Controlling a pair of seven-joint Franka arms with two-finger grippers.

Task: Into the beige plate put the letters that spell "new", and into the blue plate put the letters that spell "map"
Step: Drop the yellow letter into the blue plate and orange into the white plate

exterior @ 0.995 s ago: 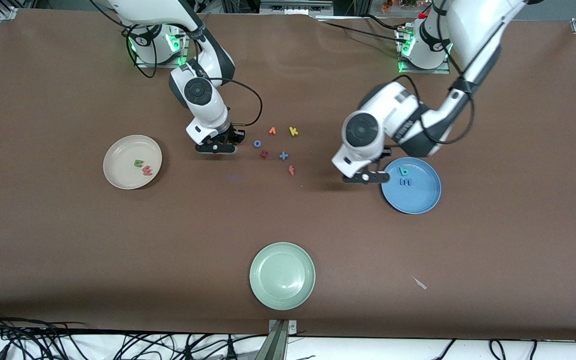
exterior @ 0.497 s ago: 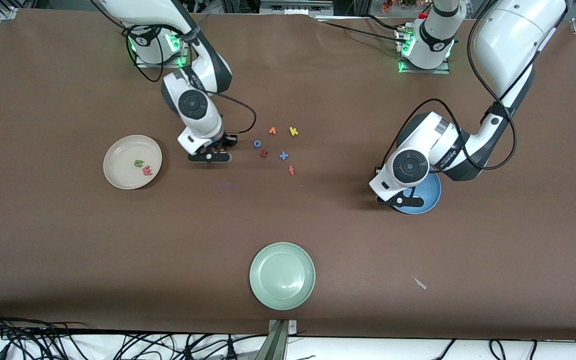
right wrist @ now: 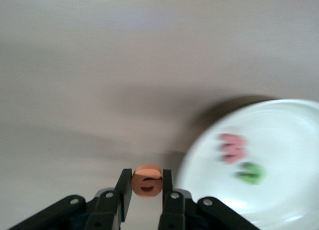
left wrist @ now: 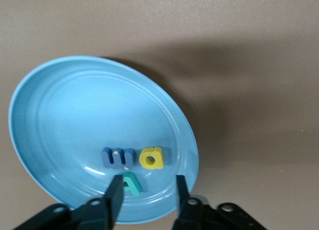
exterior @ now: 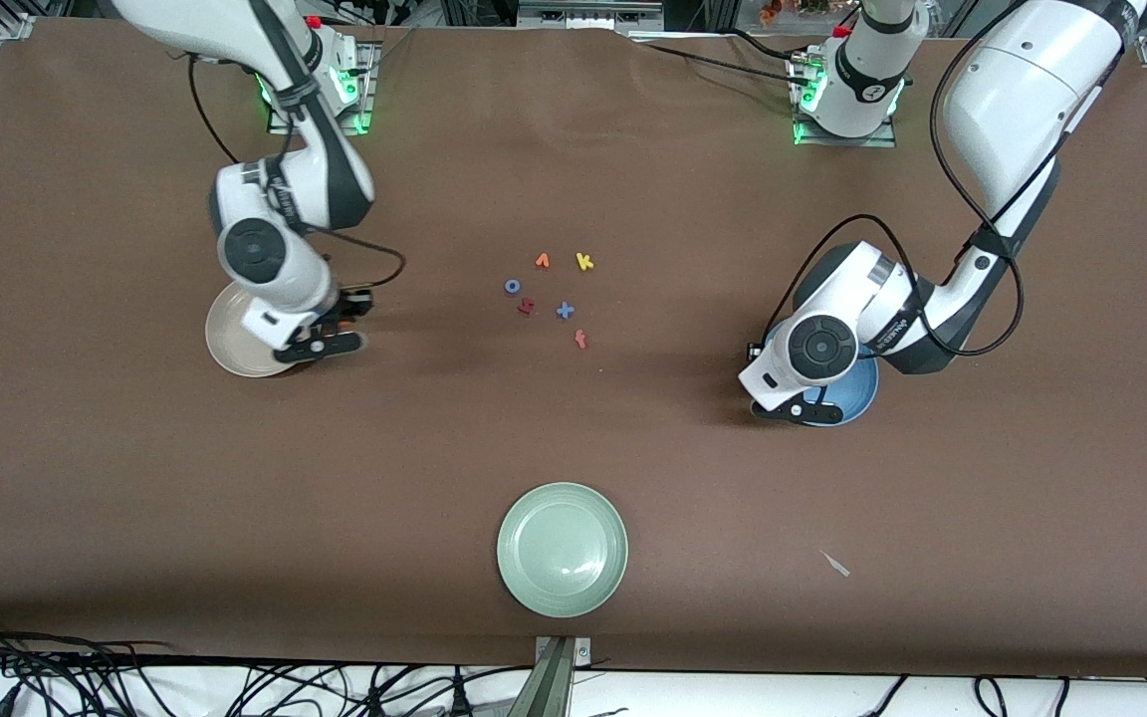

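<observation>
The orange e (right wrist: 147, 181) hangs at the beige plate's rim, short of the pinkish-red w inside, so my right gripper needs to move it inward before letting go.
My right gripper (exterior: 320, 347) hangs over the rim of the beige plate (exterior: 230, 351), shut on the orange e (right wrist: 147, 181). The pinkish-red w (right wrist: 232, 147) and green n (right wrist: 249, 172) lie in that plate (right wrist: 284, 135). My left gripper (exterior: 795, 408) is low over the blue plate (exterior: 857, 393), close to the letters in it, and it is open and holds nothing (left wrist: 148, 195). The blue m (left wrist: 118, 157), the yellow looped letter (left wrist: 151, 157) and the teal letter (left wrist: 130, 182) lie in that plate (left wrist: 60, 105). In the front view the arms hide all letters in both plates.
Several loose letters lie mid-table: orange v (exterior: 542, 261), yellow k (exterior: 583, 262), blue o (exterior: 512, 286), a dark red letter (exterior: 526, 307), a blue cross shape (exterior: 565, 311), red f (exterior: 580, 340). A pale green plate (exterior: 562, 548) sits near the front edge.
My right arm has carried the orange e from beside the loose letters over to the beige plate. My left gripper moved over the blue plate and opened; the yellow letter now lies there.
</observation>
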